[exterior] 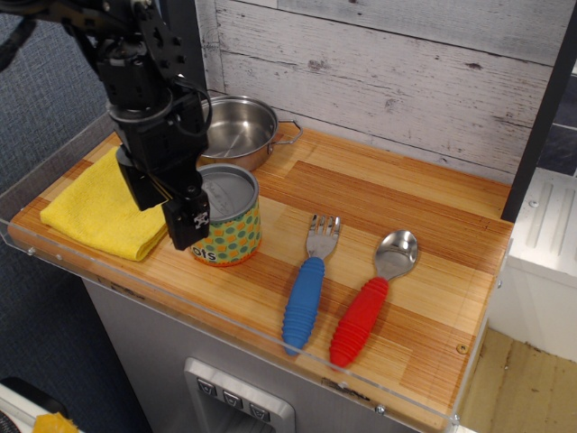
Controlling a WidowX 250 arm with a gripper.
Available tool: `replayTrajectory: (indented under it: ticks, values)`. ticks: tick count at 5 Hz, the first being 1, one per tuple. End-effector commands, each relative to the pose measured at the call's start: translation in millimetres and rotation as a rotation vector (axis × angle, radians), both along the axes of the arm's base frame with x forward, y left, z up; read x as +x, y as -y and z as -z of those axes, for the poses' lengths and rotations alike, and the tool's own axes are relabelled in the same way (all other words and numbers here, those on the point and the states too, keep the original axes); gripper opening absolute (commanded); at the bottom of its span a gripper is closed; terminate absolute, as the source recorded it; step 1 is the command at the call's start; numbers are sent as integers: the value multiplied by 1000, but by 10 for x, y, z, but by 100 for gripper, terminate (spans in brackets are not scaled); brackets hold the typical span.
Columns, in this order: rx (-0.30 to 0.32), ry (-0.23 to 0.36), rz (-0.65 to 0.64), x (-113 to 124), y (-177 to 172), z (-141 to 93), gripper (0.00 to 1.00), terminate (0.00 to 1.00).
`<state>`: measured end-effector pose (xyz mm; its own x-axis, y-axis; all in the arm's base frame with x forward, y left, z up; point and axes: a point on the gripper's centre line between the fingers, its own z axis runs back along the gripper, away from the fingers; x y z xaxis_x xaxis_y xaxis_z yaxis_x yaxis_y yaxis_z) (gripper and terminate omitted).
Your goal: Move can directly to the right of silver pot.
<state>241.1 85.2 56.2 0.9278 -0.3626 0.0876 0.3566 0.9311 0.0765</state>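
Note:
My gripper will push against the side of the upright can (pixel 208 173) next, and that way it will slide the can over the table to the right of the silver pot (pixel 236 131).
The can (pixel 231 216) stands upright near the front edge of the wooden counter, with a grey lid and an orange-yellow label with green dots. The silver pot (pixel 236 131) sits behind it by the back wall, empty, one wire handle (pixel 288 135) pointing right. My black gripper (pixel 168 209) hangs just left of the can, low over the counter. Its fingers stand apart and hold nothing. The nearer finger (pixel 191 225) covers the can's left edge.
A folded yellow cloth (pixel 99 209) lies at the left end of the counter. A blue-handled fork (pixel 307 289) and a red-handled spoon (pixel 368 302) lie right of the can. A clear raised rim (pixel 225 317) runs along the front edge.

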Motion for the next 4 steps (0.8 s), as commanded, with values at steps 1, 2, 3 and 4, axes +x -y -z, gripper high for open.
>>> replayTrajectory:
  ticks: [1,2,3,4]
  values:
    - [-18,42,40,317,-41,-56,100,0]
    - [-24,53,16,417,-32,-58,100,0]
    - [-26,62,33,551,29,-81,100,0]
    - [-30,73,20,639,49,-81,100,0]
